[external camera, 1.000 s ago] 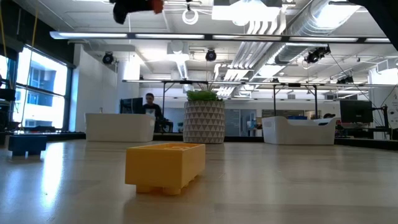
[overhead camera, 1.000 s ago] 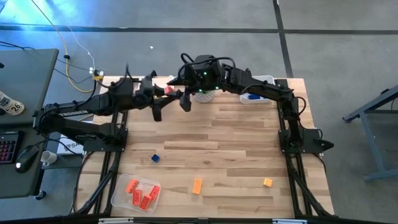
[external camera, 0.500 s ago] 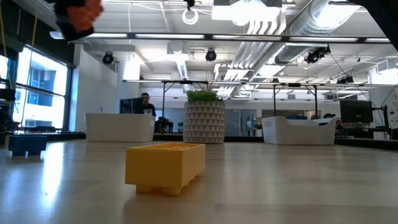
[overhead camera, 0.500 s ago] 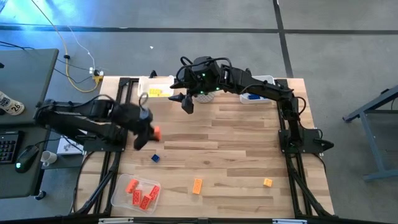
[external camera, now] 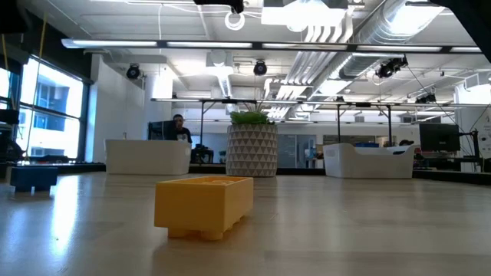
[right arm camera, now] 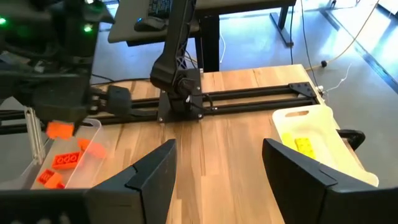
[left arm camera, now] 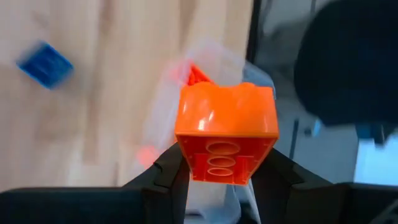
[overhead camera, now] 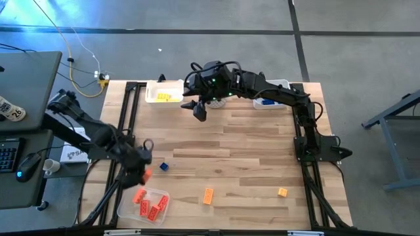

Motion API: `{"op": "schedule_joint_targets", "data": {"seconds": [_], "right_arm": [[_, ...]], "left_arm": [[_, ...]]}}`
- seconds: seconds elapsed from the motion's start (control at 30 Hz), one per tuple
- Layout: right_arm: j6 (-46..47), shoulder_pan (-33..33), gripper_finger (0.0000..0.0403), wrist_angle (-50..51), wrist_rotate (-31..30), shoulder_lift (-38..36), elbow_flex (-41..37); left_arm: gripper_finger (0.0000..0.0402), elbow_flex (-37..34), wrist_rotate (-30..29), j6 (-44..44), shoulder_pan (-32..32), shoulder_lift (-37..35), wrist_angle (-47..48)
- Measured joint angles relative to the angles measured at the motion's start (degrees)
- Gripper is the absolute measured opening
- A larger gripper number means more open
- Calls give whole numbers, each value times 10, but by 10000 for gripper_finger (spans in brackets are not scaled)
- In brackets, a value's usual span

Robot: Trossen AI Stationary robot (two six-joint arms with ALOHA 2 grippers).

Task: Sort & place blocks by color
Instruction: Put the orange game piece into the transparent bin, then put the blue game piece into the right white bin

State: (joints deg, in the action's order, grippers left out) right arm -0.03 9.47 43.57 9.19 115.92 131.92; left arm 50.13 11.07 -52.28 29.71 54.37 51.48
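The red-orange brick [overhead camera: 147,174] [left arm camera: 226,127] hangs beyond the clear tray's far rim, so my left gripper moves the brick over the tray, before it lets go.
My left gripper [overhead camera: 144,172] is at the table's near left, shut on a red-orange brick [overhead camera: 146,174] just above the far end of the clear tray [overhead camera: 125,208], which holds several red-orange bricks [overhead camera: 149,206]. A blue brick [overhead camera: 164,166] lies flat on the table close by. Two yellow-orange bricks [overhead camera: 208,195] [overhead camera: 282,192] lie flat near the near edge; one of them [external camera: 203,205] fills the low view. My right gripper [overhead camera: 197,109] hangs open over the far middle of the table, touching nothing. My left gripper pinches the red-orange brick [left arm camera: 225,121] between its two fingers [left arm camera: 169,172], one on each side wall near the hollow underside [left arm camera: 224,163], which faces the wrist camera. The brick is lifted clear, above the clear tray [left arm camera: 205,53].
A white tray with yellow bricks [overhead camera: 164,92] sits at the far left edge and shows in the right wrist view [right arm camera: 311,143]. A white tray with blue bricks [overhead camera: 269,101] sits at the far right. A potted plant [external camera: 252,149] stands between them, under the right arm. Bare wood lies mid-table.
My left gripper has swung from the far side, beside the yellow tray, toward the table's near left edge and down to the clear tray, carrying the red-orange brick with it, still shut on it. The right arm has kept still.
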Motion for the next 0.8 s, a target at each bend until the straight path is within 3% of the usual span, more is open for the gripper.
{"op": "schedule_joint_targets", "data": {"seconds": [0.17,0.4,0.5,0.8], "right_arm": [[-3,0,222,0,0,0,0],[-5,0,222,0,0,0,0],[-14,0,222,-1,0,0,0],[-13,0,222,20,0,0,0]], "left_arm": [[111,0,21,-10,59,42,-11],[200,0,67,-42,76,92,-21],[221,0,78,-47,76,103,-22],[225,0,57,-48,63,94,-24]]}}
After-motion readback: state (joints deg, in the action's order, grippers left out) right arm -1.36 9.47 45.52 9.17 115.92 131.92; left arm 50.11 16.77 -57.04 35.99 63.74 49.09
